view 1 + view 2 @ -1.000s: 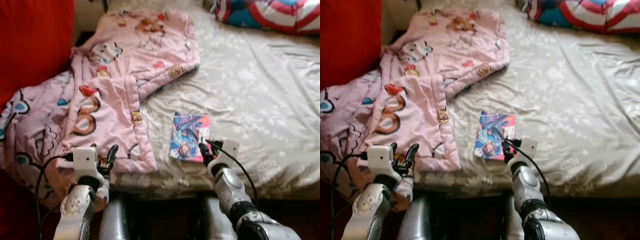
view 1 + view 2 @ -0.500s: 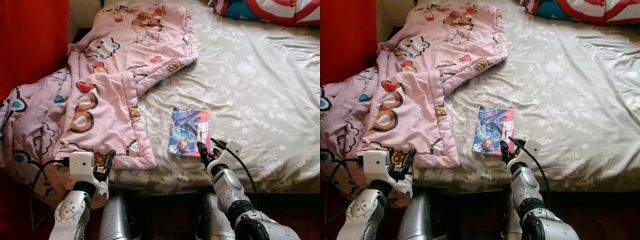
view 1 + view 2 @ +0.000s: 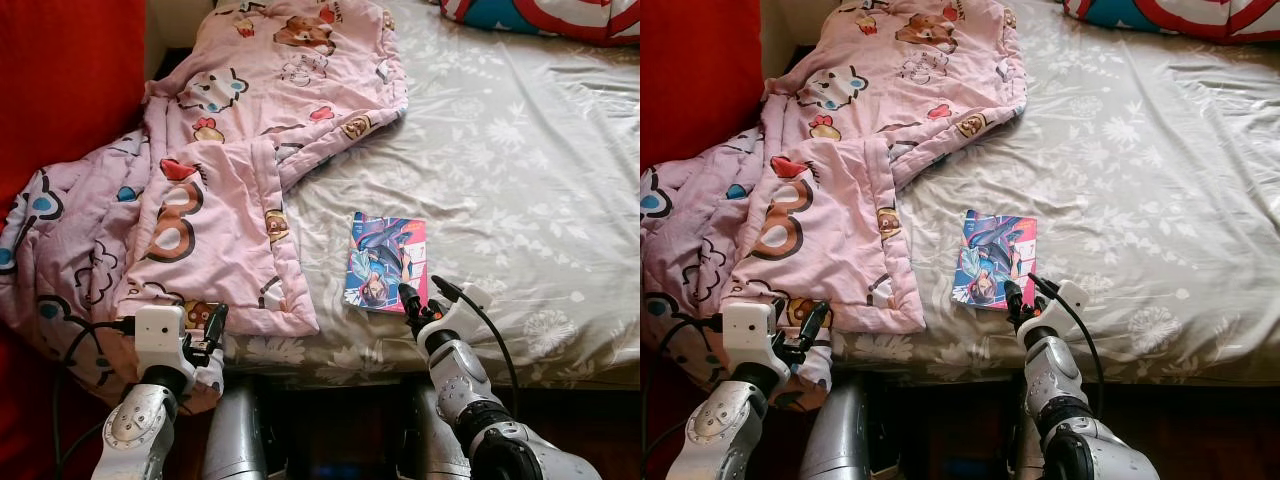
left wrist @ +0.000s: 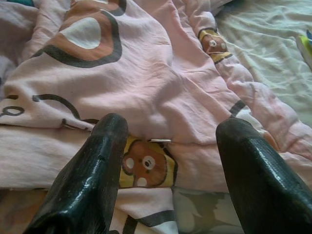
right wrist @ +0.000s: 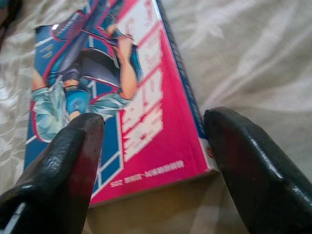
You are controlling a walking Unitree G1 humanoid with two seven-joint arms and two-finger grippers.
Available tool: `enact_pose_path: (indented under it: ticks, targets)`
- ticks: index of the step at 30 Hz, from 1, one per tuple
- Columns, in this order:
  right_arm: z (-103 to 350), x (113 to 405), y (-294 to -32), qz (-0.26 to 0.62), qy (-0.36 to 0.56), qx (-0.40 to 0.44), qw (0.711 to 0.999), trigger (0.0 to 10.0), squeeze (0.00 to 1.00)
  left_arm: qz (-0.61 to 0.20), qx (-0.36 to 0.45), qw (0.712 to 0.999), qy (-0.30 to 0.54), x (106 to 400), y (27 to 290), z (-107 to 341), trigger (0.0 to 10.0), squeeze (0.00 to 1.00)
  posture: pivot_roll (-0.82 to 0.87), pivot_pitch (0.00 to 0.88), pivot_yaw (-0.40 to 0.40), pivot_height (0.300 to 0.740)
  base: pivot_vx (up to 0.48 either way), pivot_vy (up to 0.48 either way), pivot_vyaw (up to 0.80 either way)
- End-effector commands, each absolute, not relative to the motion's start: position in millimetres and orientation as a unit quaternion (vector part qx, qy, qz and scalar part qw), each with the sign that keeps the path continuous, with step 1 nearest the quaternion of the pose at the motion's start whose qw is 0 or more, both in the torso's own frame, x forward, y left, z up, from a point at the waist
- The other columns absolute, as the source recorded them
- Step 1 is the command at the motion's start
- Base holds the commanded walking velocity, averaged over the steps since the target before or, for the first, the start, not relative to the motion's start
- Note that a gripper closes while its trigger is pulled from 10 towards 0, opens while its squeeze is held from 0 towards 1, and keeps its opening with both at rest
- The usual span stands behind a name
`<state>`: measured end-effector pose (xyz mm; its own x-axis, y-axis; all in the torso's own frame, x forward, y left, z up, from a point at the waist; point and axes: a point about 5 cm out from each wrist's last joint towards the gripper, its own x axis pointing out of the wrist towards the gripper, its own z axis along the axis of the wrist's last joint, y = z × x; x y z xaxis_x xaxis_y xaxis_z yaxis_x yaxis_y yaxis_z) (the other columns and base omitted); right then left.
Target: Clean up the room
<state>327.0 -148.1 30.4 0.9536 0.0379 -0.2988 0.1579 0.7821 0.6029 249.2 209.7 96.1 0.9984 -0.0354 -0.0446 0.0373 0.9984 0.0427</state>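
Note:
My right gripper should next take the book (image 3: pixel 386 262) by its thin bottom corner at the spine (image 3: pixel 423 303), because the book's flat cover is wider than the fingers can spread.
A comic book (image 3: pixel 386 262) with a blue and pink cover lies flat on the grey flowered bed sheet (image 3: pixel 520 170), near the bed's front edge. My right gripper (image 3: pixel 424 299) stands open just before the book's near edge; in the right wrist view the book (image 5: pixel 117 102) lies ahead of the two spread fingers (image 5: pixel 53 175). A crumpled pink cartoon quilt (image 3: pixel 230 170) covers the bed's left side and hangs over its edge. My left gripper (image 3: pixel 205 335) is open at the quilt's (image 4: pixel 146 97) near hem, with nothing held.
A red surface (image 3: pixel 70 80) rises at the far left beside the quilt. A pillow (image 3: pixel 545 15) in red, white and blue lies at the bed's far right corner. Dark floor shows below the bed's front edge.
The camera has shifted slightly, so the bed sits a bit higher in view. My right gripper stays at the book's near edge; my left gripper has sunk a little at the quilt's hem.

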Motion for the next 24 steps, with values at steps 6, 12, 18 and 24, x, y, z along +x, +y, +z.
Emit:
enact_pose_path:
  ticks: [6,12,18,24]
  targets:
    - [4,306,-143,-0.049,0.196,0.386,0.9,10.0,0.0,-0.014,0.029,0.999,0.025,249,214,99,10.0,0.0,0.08,0.239,0.049,0.564,0.0,0.0,0.0]
    - [-2,300,-135,-0.02,0.216,0.402,0.89,10.0,0.0,-0.014,0.029,0.999,0.028,248,215,99,10.0,0.0,0.09,0.241,0.051,0.564,0.0,0.0,0.0]
    - [0,301,-134,-0.017,0.211,0.411,0.887,6.9,0.0,-0.013,0.029,0.999,0.029,249,214,98,10.0,0.0,0.09,0.241,0.051,0.564,0.0,0.0,0.0]
    - [1,302,-133,-0.013,0.208,0.409,0.888,0.0,0.0,-0.012,0.029,0.999,0.029,250,213,98,10.0,0.0,0.08,0.238,0.048,0.564,0.0,0.0,0.0]
